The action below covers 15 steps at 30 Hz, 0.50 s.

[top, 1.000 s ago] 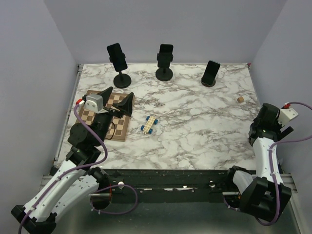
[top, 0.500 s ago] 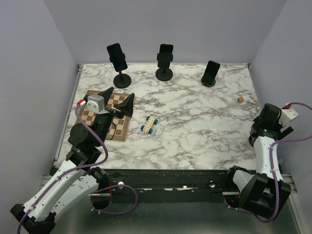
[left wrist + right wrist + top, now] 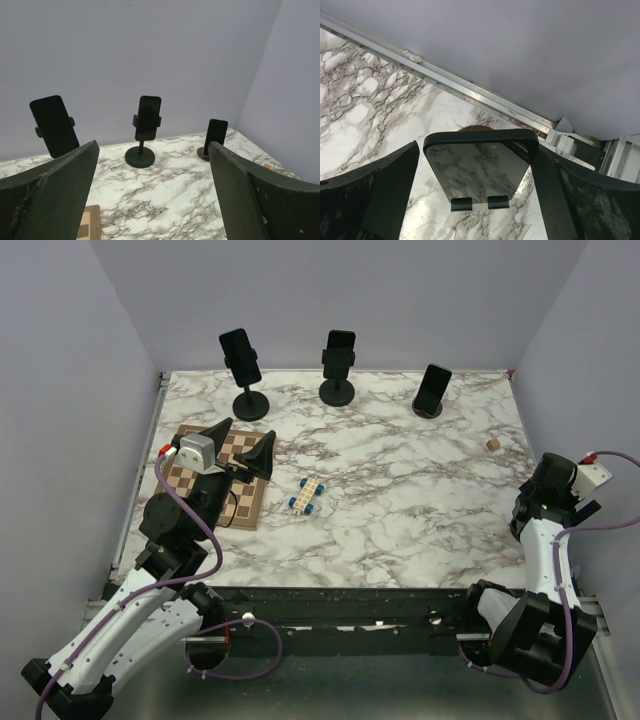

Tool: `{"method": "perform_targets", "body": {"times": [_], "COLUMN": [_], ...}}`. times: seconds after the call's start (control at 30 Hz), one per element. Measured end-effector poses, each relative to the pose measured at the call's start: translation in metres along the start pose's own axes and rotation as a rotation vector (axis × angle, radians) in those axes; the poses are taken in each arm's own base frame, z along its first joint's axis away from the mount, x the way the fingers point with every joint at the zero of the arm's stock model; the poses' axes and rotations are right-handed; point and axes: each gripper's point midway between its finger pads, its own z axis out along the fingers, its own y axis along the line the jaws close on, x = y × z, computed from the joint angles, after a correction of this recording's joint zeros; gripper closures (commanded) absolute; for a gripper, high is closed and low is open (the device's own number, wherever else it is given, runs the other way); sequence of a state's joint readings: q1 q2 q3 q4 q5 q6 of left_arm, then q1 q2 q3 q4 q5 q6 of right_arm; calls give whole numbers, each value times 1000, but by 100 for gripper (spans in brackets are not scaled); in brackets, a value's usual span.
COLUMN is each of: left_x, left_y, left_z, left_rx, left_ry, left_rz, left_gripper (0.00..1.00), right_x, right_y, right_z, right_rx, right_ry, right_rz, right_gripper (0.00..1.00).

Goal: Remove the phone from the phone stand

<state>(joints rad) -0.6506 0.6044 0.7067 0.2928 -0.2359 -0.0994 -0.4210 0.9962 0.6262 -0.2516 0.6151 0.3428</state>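
The leaning phone has its upper end between both fingers of my right gripper. My right gripper should close now, as it would hold the phone.
Three dark phones stand in black stands along the back: left, middle, and right on a brown base. They also show in the left wrist view: left, middle, right. My left gripper is open and empty above the chessboard, far from them. My right gripper is at the table's right edge, its fingers hidden in the top view. In the right wrist view it is open around a leaning phone that rests on two small hooks.
A wooden chessboard lies at the left. A blue and yellow toy block car sits in the middle. A small wooden cube lies at the right. Walls close in the back and both sides. A metal rail edges the table.
The right wrist has shifted very slightly. The left arm and the phones have not moved.
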Motion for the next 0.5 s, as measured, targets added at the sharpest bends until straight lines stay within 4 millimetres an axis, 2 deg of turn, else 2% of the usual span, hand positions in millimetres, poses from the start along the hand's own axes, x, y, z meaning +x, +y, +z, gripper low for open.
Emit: {"method": "perform_targets", "body": {"times": [0.33,0.5], "left_x": [-3,-3], "left_y": [0,0], "left_z": [1,1], "left_rx": [-5,-5], "left_ry": [-11,-16], "left_rz": [2,7], "left_gripper": [1,1], "right_x": [2,8], "right_y": [0,1], "right_z": [1,5], "right_rx": [3,10], "right_ry": [7,25], "right_rz": [3,-6], "right_gripper": [1,3]}}
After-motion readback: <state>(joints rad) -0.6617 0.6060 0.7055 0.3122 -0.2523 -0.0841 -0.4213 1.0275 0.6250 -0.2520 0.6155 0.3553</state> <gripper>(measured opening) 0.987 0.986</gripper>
